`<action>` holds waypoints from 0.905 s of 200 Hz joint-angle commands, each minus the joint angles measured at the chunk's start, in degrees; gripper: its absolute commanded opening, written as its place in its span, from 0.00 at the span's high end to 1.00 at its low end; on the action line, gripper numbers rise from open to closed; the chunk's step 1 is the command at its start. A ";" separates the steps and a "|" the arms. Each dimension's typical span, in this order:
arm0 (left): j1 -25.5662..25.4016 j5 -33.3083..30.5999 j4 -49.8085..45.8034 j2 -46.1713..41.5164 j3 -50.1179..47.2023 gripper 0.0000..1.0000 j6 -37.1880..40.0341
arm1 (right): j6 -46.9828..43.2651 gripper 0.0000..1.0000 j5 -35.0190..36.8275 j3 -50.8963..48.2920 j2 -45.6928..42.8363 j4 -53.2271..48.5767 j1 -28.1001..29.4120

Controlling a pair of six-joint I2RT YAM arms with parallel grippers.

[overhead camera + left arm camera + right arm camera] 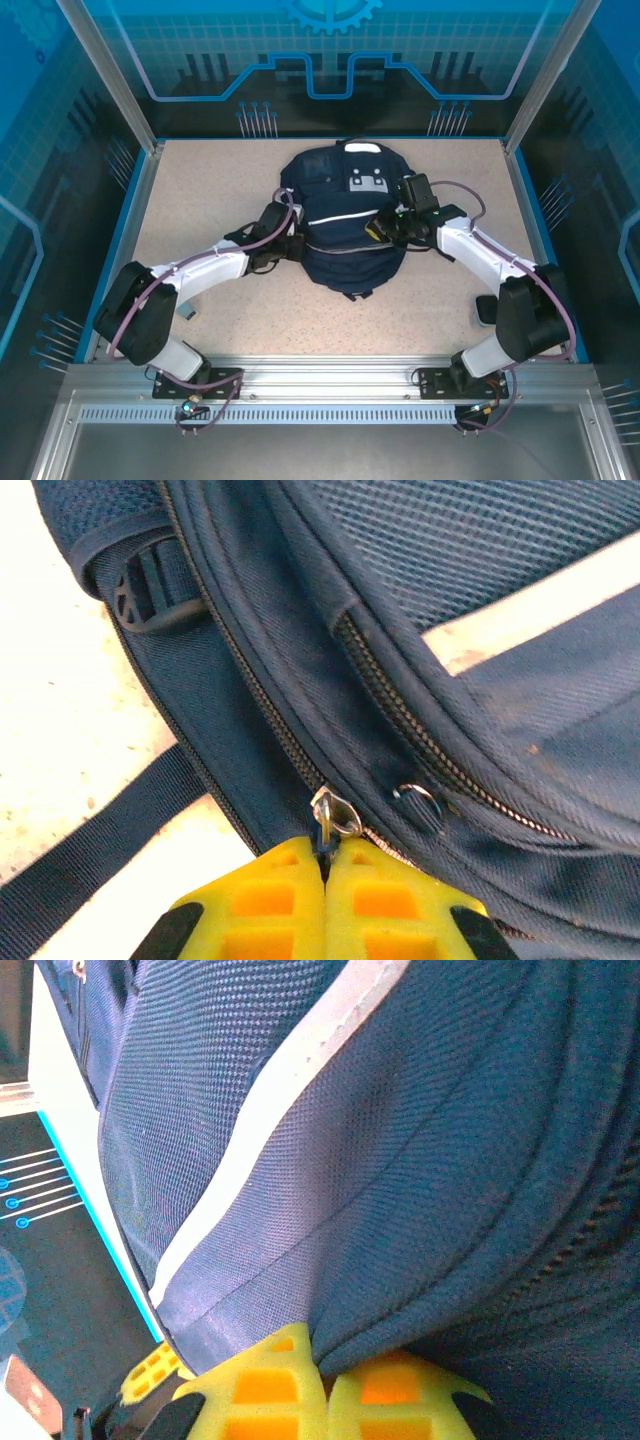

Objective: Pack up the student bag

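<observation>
The zipper pull (335, 818) is barely even with the small metal ring. The pull would rest slightly short if I opened now, so my left gripper needs to keep holding it and move about 5 cm outward first, then let go.
The navy student bag (345, 215) lies flat in the middle of the table, white stripe and grey patch facing up. My left gripper (291, 243) presses against the bag's left side. In the left wrist view its yellow fingers (280, 900) are shut on the metal zipper pull (335, 818) of the main zipper. My right gripper (385, 228) is at the bag's right side. In the right wrist view its yellow fingers (270, 1390) pinch a fold of the bag's blue fabric (400, 1260) below the white stripe (270, 1110).
A second zipper line with a small metal ring (418, 794) runs just above the held pull. A dark strap (90, 850) lies on the speckled table (200, 190). Blue walls and metal posts (108, 75) enclose the table.
</observation>
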 commanded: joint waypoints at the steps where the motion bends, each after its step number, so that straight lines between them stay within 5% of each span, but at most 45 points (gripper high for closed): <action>1: 2.98 -2.35 1.92 0.65 2.33 1.00 0.77 | -3.98 1.00 -2.43 2.85 1.05 0.57 -0.30; 37: 5.15 2.49 4.59 -0.83 -0.02 0.98 8.50 | -5.77 1.00 -2.13 4.44 1.68 -1.15 -1.24; 94: 8.40 6.93 7.79 1.41 0.67 0.94 6.63 | -8.40 1.00 -4.43 7.04 3.92 -1.85 0.28; 174: 12.10 1.21 6.70 1.60 1.33 0.89 1.99 | -16.35 1.00 -9.77 16.43 11.69 -6.16 4.18; 181: 12.24 1.25 6.63 0.68 0.52 0.88 1.68 | -17.03 0.87 -9.90 17.29 12.24 -6.79 4.19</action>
